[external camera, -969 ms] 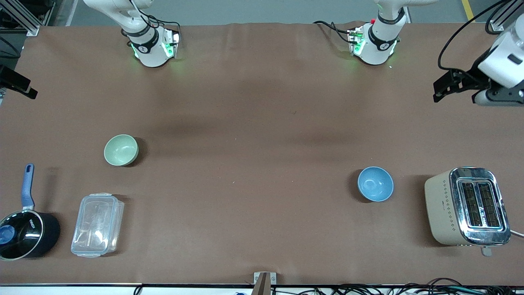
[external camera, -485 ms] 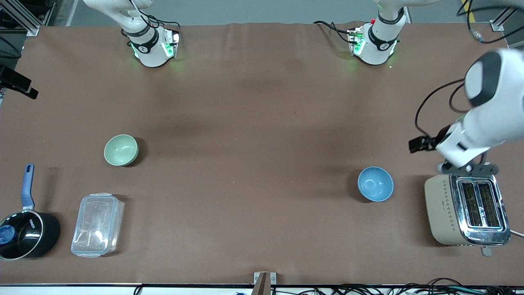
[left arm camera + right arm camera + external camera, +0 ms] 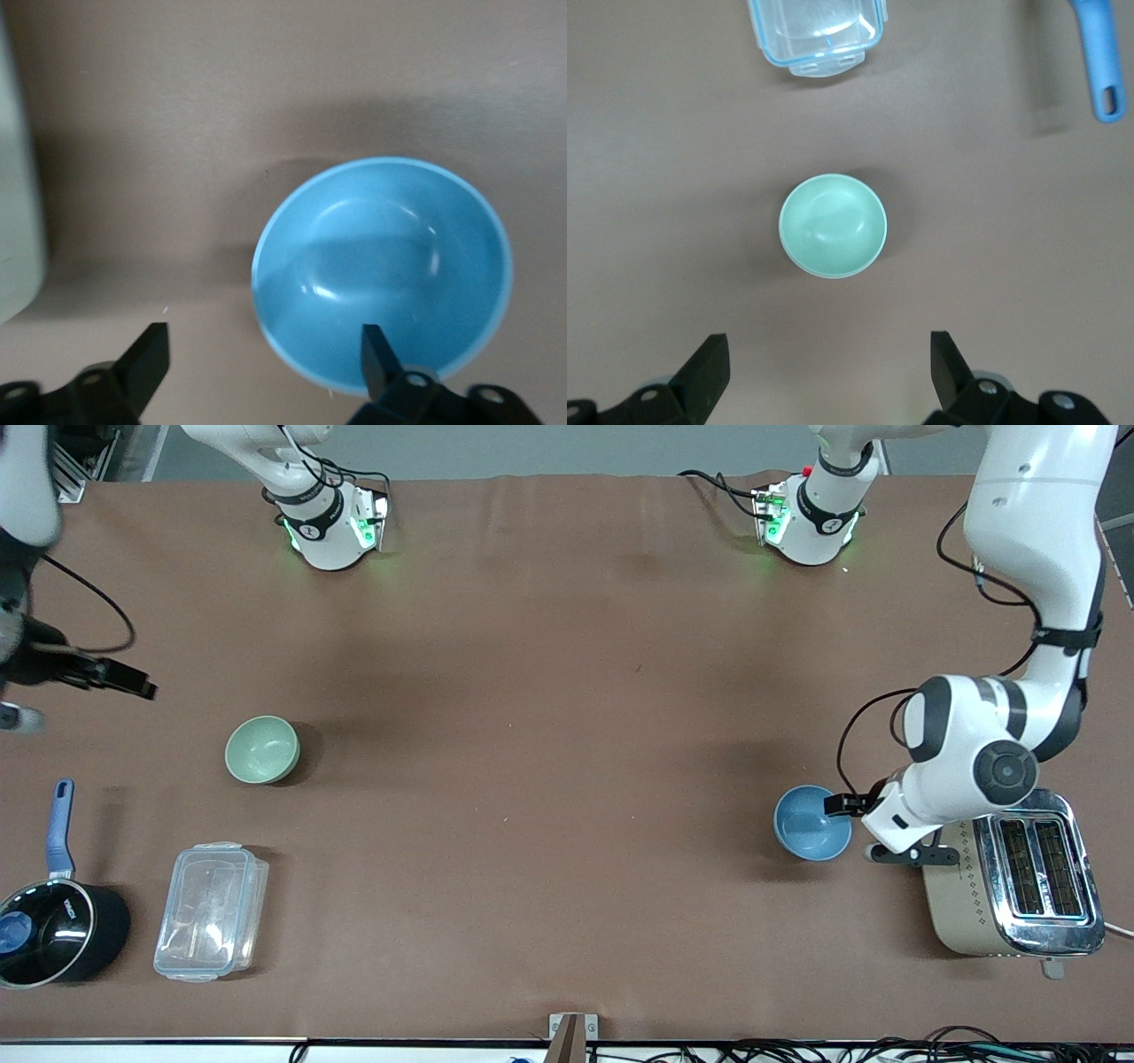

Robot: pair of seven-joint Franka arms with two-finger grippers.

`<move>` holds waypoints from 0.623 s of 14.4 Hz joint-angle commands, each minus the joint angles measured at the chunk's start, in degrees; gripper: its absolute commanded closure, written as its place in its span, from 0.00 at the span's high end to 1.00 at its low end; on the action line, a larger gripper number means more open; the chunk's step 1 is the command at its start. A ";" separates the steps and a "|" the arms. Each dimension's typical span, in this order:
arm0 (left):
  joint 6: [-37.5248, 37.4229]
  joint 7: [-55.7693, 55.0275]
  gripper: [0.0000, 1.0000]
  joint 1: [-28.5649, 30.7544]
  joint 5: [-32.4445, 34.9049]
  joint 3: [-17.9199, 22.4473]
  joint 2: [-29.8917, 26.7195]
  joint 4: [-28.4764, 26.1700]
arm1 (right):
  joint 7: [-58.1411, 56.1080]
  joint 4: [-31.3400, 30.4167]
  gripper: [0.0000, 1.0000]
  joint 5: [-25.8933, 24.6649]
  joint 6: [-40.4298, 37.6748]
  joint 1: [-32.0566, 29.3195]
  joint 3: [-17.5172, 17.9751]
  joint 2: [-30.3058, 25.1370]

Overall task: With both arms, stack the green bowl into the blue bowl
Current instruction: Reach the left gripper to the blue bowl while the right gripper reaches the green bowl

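Note:
The robot's right gripper should next take the green bowl by its rim (image 3: pixel 262 717), so that the green bowl can go inside the blue bowl (image 3: pixel 811 823).
The pale green bowl (image 3: pixel 262 749) stands upright toward the right arm's end of the table. The right wrist view shows it (image 3: pixel 833 226) some way off from my open, empty right gripper (image 3: pixel 828 363). In the front view that gripper (image 3: pixel 140 688) is up in the air over the table near its end. The light blue bowl (image 3: pixel 811 823) stands toward the left arm's end, beside the toaster. My left gripper (image 3: pixel 838 806) is low at the bowl's rim. In the left wrist view it (image 3: pixel 261 354) is open and empty, with one fingertip (image 3: pixel 374 347) over the blue bowl's (image 3: pixel 381 274) rim and the other over bare table.
A beige toaster (image 3: pixel 961 886) stands close beside the blue bowl, under the left arm's wrist. A clear lidded container (image 3: pixel 211 911) and a black saucepan with a blue handle (image 3: pixel 58 828) lie nearer the front camera than the green bowl.
The left arm has swung down from the table's end to the blue bowl. The right arm has come in over its end of the table. Neither bowl has moved.

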 commanded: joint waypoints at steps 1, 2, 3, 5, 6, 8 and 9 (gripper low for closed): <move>1.26 -0.67 0.73 -0.46 1.42 -0.01 2.86 1.98 | -2.45 -15.42 1.00 -0.63 16.37 -1.63 0.43 -2.82; 1.43 -0.67 0.59 -0.38 1.41 -0.01 3.65 2.25 | -3.15 -19.21 1.00 -0.63 22.27 -2.59 0.43 -2.55; 1.43 -0.67 0.30 -0.55 1.41 -0.01 3.75 2.33 | -4.81 -22.29 1.00 -0.63 27.63 -3.82 0.43 -1.85; 1.43 -0.67 0.00 -0.38 0.80 -0.28 3.66 2.42 | -7.55 -25.65 1.00 -0.63 36.87 -6.45 0.52 2.52; 1.43 -0.76 0.00 -0.81 0.80 -0.28 3.83 2.42 | -7.64 -26.01 1.00 -0.63 39.70 -6.73 0.52 5.42; 1.43 -2.07 0.00 -1.34 0.89 -0.45 3.66 2.95 | -7.64 -25.92 1.00 -0.54 43.57 -6.47 0.61 9.38; 1.35 -2.42 0.00 -1.34 1.06 -0.71 3.31 3.12 | -7.47 -25.92 1.00 -0.45 45.16 -6.03 0.78 11.40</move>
